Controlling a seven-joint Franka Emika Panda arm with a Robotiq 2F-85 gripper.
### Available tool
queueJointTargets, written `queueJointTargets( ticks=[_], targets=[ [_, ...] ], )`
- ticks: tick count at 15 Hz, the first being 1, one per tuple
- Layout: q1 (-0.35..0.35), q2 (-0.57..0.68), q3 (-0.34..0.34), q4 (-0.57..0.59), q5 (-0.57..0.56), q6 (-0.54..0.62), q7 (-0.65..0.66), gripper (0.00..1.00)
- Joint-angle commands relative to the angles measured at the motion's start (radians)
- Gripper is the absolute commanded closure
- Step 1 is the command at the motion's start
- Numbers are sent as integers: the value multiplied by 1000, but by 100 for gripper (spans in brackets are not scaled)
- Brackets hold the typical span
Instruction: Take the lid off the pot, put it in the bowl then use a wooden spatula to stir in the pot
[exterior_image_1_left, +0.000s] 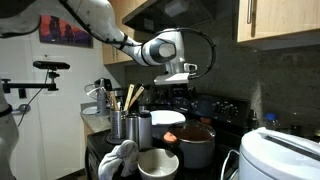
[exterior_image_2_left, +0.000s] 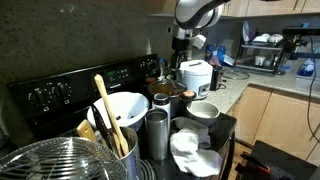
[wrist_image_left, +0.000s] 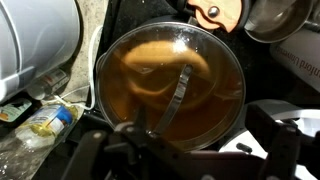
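Note:
I need to lift the lid off the pot into the bowl next, so I should grab the lid from above by its metal strap handle (wrist_image_left: 178, 95).
The pot (exterior_image_1_left: 198, 150) is a squat dark vessel on the stove, and the clear glass lid (exterior_image_1_left: 195, 131) rests on it. From the wrist view the lid (wrist_image_left: 165, 75) fills the middle of the picture, with a metal strap handle (wrist_image_left: 178, 95) across it. My gripper (exterior_image_1_left: 179, 78) hangs open above the pot and is not touching it; its dark fingers (wrist_image_left: 90, 155) frame the bottom of the wrist view. It also shows high up as the gripper (exterior_image_2_left: 181, 45). A white bowl (exterior_image_1_left: 157, 165) sits in front of the pot. Wooden spatulas (exterior_image_2_left: 108, 115) stand in a steel canister (exterior_image_2_left: 122, 158).
A white rice cooker (exterior_image_1_left: 280, 155) stands beside the pot. Tall steel canisters (exterior_image_1_left: 143, 128), a larger white bowl (exterior_image_2_left: 118, 108), a crumpled white cloth (exterior_image_2_left: 195, 155) and a wire basket (exterior_image_2_left: 50, 160) crowd the stove top. Cabinets and a range hood hang overhead.

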Motion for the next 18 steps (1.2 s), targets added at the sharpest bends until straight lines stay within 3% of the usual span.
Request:
queueJointTargets(
  ticks=[1,14,16,18],
  targets=[
    [-6,19,10,3,-35,23,57,0],
    [-15,203,20,80,-20,145,102,0],
    [-18,219,20,90,-20,145,104,26],
    [-21,228,20,97,-22,148,107,41]
  ],
)
